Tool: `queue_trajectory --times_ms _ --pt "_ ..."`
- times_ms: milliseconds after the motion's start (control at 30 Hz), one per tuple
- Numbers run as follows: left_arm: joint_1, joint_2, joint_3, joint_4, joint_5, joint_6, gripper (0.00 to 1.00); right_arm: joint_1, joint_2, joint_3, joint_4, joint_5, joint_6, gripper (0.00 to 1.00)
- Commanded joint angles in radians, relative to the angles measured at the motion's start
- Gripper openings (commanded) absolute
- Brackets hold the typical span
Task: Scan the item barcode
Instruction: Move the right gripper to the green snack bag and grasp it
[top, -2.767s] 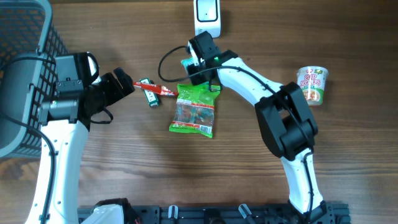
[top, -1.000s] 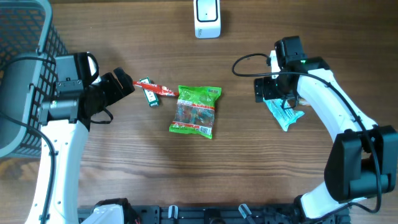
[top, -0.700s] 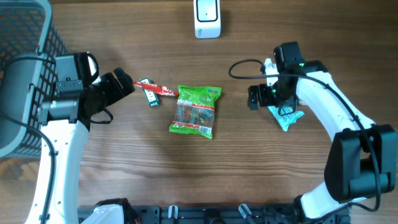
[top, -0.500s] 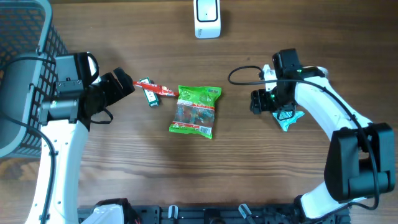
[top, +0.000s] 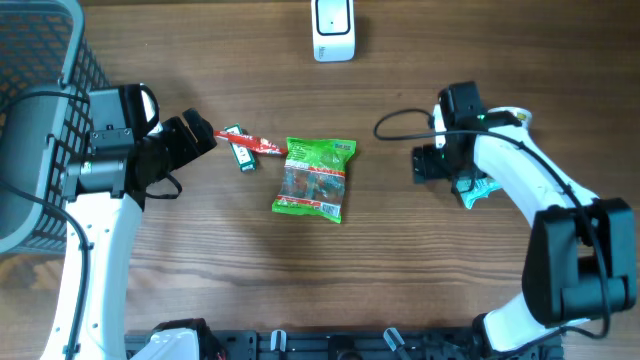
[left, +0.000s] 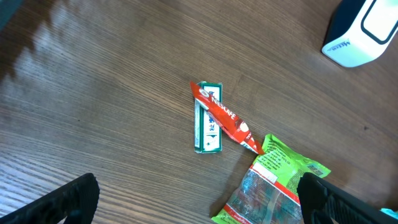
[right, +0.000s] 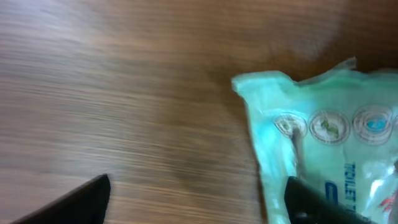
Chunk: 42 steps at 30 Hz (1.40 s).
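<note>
The green snack bag needs to be grabbed next by its side edge that faces my right gripper, so the bag's broad side stays free to scan the barcode.
A white barcode scanner (top: 333, 30) stands at the table's far edge; it also shows in the left wrist view, top right (left: 364, 31). A teal tissue packet (top: 477, 189) lies flat on the right, filling the right part of the right wrist view (right: 323, 124). My right gripper (top: 430, 165) hovers open at its left edge (right: 193, 205), with only bare wood between the fingers. A green snack bag (top: 315, 178) lies mid-table (left: 273, 186). A red stick sachet (left: 224, 118) lies across a green gum pack (left: 208, 127). My left gripper (top: 195, 140) stays open and empty (left: 202, 205) beside them.
A dark wire basket (top: 40, 100) stands at the far left next to the left arm. The right arm's black cable (top: 400, 115) loops above the table. Bare wood lies between the snack bag and the teal packet.
The right arm carried the teal packet from the scanner to the right side, let it go there, and its open gripper drifted a little left, then back. The left arm has not moved.
</note>
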Motion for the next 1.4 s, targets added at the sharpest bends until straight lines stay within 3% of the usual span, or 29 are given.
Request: queue_trajectory --times_ms 0,100,200,267,433,600,700,800,1000,1100,1200,1367 --pt "-0.003 0.004 -0.001 0.002 0.008 0.009 1.00 0.000 -0.087 0.078 0.034 -0.283 0.039 1.00" --pt "-0.003 0.004 -0.001 0.002 0.008 0.009 1.00 0.002 -0.094 0.077 0.076 -0.498 0.079 1.00" --pt "-0.003 0.004 -0.001 0.002 0.008 0.009 1.00 0.034 -0.092 0.068 0.092 -0.533 0.142 0.89" --pt "-0.003 0.004 -0.001 0.002 0.008 0.009 1.00 0.071 -0.092 0.056 0.099 -0.507 0.143 0.83" --pt "-0.003 0.004 -0.001 0.002 0.008 0.009 1.00 0.193 -0.080 0.013 0.175 -0.356 0.263 0.82" --pt "-0.003 0.004 -0.001 0.002 0.008 0.009 1.00 0.323 -0.036 -0.030 0.292 -0.212 0.435 0.82" --pt "-0.003 0.004 -0.001 0.002 0.008 0.009 1.00 0.397 0.020 -0.036 0.352 -0.095 0.536 0.91" --pt "-0.003 0.004 -0.001 0.002 0.008 0.009 1.00 0.451 0.080 -0.036 0.362 0.024 0.612 0.93" --pt "-0.003 0.004 -0.001 0.002 0.008 0.009 1.00 0.474 0.150 -0.036 0.351 0.035 0.648 0.89" --pt "-0.003 0.004 -0.001 0.002 0.008 0.009 1.00 0.472 0.150 -0.036 0.354 0.023 0.669 0.79" --pt "-0.003 0.004 -0.001 0.002 0.008 0.009 1.00 0.474 0.151 -0.036 0.355 -0.026 0.696 0.59" --pt "-0.003 0.004 -0.001 0.002 0.008 0.009 1.00 0.486 0.152 -0.036 0.363 -0.045 0.697 0.58"
